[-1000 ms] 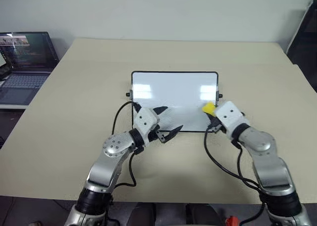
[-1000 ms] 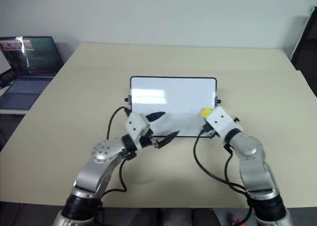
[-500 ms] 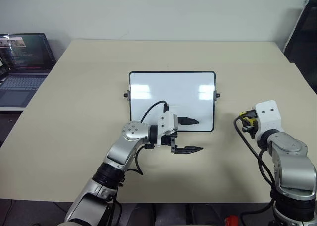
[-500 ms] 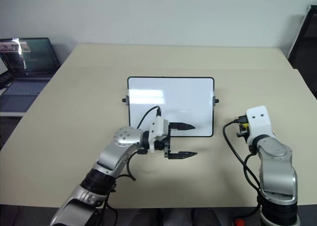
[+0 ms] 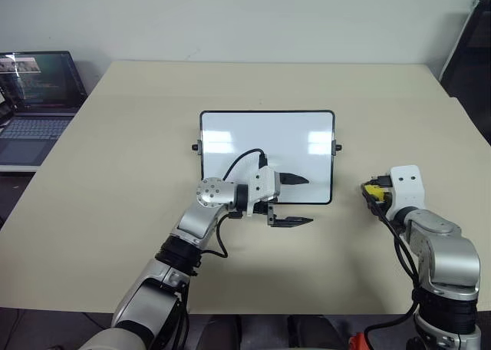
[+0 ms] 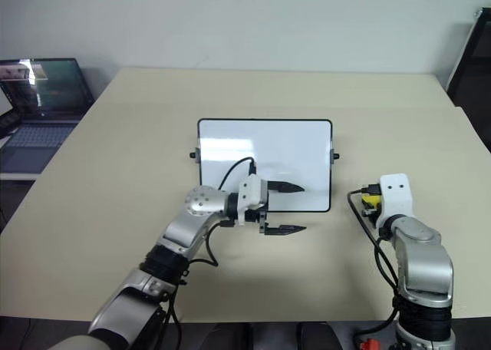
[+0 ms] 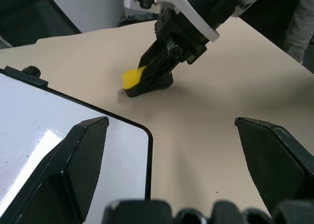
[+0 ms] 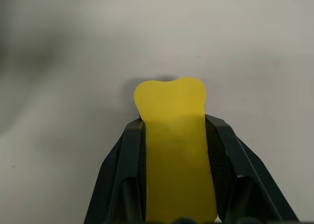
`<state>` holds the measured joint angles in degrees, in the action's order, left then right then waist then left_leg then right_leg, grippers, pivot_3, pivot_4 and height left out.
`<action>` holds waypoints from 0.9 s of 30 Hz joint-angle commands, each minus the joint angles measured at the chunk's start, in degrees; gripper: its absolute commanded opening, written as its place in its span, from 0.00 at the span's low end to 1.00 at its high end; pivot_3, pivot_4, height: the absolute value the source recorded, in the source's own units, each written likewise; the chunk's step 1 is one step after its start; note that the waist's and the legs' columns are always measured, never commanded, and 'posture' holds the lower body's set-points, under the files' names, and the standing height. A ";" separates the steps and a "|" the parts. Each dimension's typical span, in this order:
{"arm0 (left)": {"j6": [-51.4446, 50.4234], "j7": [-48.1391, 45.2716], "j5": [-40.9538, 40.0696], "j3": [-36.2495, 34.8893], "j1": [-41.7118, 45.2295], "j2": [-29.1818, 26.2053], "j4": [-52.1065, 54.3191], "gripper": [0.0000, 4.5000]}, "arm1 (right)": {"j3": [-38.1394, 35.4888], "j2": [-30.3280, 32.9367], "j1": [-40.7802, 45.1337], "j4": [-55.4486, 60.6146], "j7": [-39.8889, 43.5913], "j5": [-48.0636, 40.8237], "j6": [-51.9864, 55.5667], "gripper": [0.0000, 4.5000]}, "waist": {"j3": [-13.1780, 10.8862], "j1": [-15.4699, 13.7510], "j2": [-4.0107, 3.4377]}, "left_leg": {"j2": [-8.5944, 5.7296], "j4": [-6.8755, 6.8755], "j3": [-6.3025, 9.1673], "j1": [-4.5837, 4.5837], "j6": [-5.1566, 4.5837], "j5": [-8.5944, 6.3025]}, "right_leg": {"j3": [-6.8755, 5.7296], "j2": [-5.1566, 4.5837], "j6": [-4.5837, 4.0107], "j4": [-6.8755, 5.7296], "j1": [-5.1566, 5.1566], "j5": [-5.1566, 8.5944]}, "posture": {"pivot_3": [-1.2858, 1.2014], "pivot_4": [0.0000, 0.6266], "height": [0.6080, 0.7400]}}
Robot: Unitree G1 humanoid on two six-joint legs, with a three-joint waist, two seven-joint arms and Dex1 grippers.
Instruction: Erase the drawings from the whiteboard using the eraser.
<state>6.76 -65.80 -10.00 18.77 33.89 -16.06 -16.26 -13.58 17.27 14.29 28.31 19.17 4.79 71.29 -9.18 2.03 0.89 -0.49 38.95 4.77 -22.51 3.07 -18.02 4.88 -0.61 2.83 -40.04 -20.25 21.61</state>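
The robot's right gripper is ready to open now, as the yellow eraser (image 5: 375, 192) is low on the tabletop next to the whiteboard (image 5: 267, 146).
The whiteboard (image 5: 267, 146) lies flat in the middle of the beige table, and no drawings show on its glossy white face. My left gripper (image 5: 298, 201) points to the right over the board's near right corner, open, one finger over the board and one over the table, nothing between them. To the right of the board, my right gripper (image 5: 373, 192) is shut on the yellow eraser (image 8: 174, 135), low over the bare tabletop. The left wrist view shows the eraser (image 7: 135, 78) with its dark underside down by the table, apart from the whiteboard's corner (image 7: 140, 135).
An open laptop (image 5: 34, 97) stands on a lower surface off the table's left side. A dark object (image 5: 472, 51) stands past the far right corner. Bare tabletop (image 5: 268, 81) surrounds the board on all sides.
My right gripper has carried the eraser off the board's right edge and down to the table beside it. My left gripper swung right along the board's near edge, staying open.
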 commanded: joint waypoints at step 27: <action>-3.08 1.83 0.45 0.16 -3.66 -1.77 11.29 1.00 | -1.78 0.74 -0.54 -2.83 -5.84 -7.17 -4.40 0.99 | 0.02 1.22 -0.02 | 0.00 0.03 -0.03 0.06 -0.07 0.04 | 0.10 0.01 0.00 -0.15 0.04 0.00 | 0.52 0.24 1.00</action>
<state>3.85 -64.32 -9.03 19.36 30.52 -17.71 -7.23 -14.54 17.58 13.78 24.33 13.83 -1.76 66.89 -9.16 3.25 0.87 -0.50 38.98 4.74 -22.44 3.00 -17.98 4.98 -0.61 2.83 -40.19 -20.21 21.61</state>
